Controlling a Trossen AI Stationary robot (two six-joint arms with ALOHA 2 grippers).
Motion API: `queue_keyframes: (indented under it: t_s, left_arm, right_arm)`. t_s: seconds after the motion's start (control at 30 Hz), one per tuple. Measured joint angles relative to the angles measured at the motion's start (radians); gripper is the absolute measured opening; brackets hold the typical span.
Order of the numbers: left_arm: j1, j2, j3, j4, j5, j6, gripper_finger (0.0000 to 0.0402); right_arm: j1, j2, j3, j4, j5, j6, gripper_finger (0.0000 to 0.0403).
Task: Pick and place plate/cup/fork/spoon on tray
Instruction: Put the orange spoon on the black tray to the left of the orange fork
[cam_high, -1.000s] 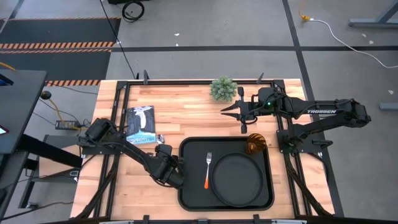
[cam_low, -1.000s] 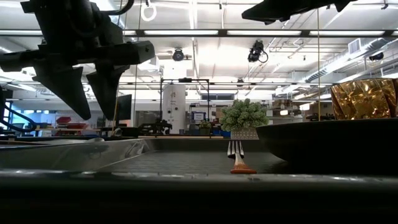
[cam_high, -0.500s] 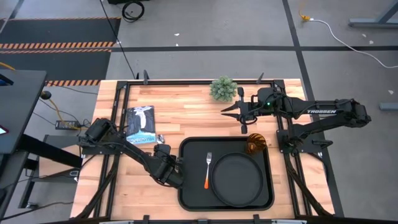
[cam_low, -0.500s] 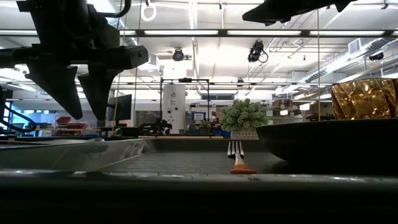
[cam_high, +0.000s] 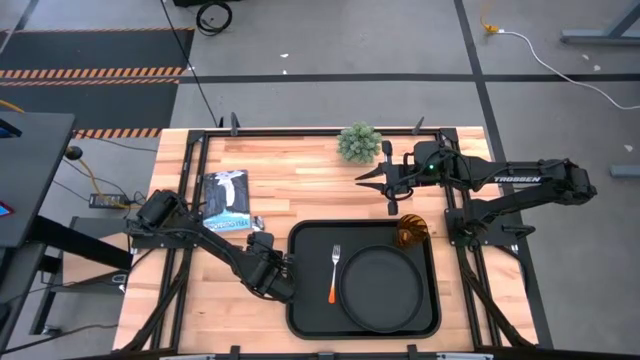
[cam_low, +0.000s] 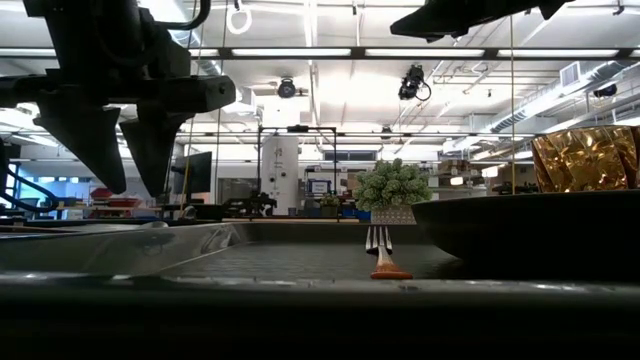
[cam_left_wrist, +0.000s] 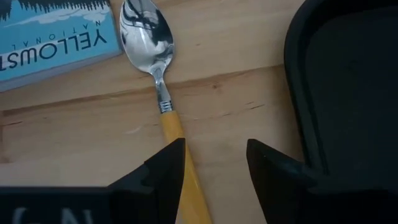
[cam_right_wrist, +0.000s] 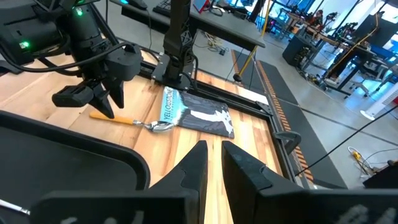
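The left gripper should next take the spoon (cam_left_wrist: 163, 93) by its orange handle (cam_left_wrist: 177, 140), and then it sets the spoon on the tray beside the fork.
The black tray (cam_high: 300, 300) lies at the table's near middle. On it are the round black plate (cam_high: 380, 289), the orange-handled fork (cam_high: 335, 272) to the plate's left, and the amber cup (cam_high: 411, 232) in the far right corner. The spoon (cam_left_wrist: 163, 93) lies flat on the wood left of the tray, its bowl toward the blue booklet. My left gripper (cam_left_wrist: 214, 165) hovers open above the spoon's orange handle (cam_left_wrist: 177, 140), just left of the tray's rim. It also shows in the low view (cam_low: 125, 185). My right gripper (cam_high: 362, 178) is partly open and waits high at the far right.
A blue Yellowstone booklet (cam_high: 226, 200) lies at the far left, touching the spoon's bowl. A small green potted plant (cam_high: 359, 142) stands at the far edge beside my right gripper. Bare wood shows between the plant and the tray.
My left gripper has moved a little toward the table's left edge, off the tray's rim and over the spoon's handle, staying open at about the same height.
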Motion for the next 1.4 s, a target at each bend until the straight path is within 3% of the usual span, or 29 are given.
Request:
queue_keyframes:
  t_s: [0.53,0.83,1.2,1.4]
  left_arm:
    - [0.049,0.003,-0.003,-0.037,0.045,-0.008,0.0161]
    - [0.059,0.021,-0.120,0.070,0.086,-0.032,0.0143]
    - [0.059,0.021,-0.119,0.078,0.118,-0.072,0.0191]
    - [0.064,0.033,-0.119,0.105,0.127,-0.081,0.0184]
  right_arm:
    - [0.000,0.000,0.000,0.001,0.000,0.001,0.0054]
    - [0.013,0.000,0.000,-0.003,-0.017,0.017,0.0054]
    - [0.027,0.000,0.000,0.005,-0.018,0.017,0.0054]
    - [0.027,0.000,0.000,0.005,-0.018,0.017,0.0054]
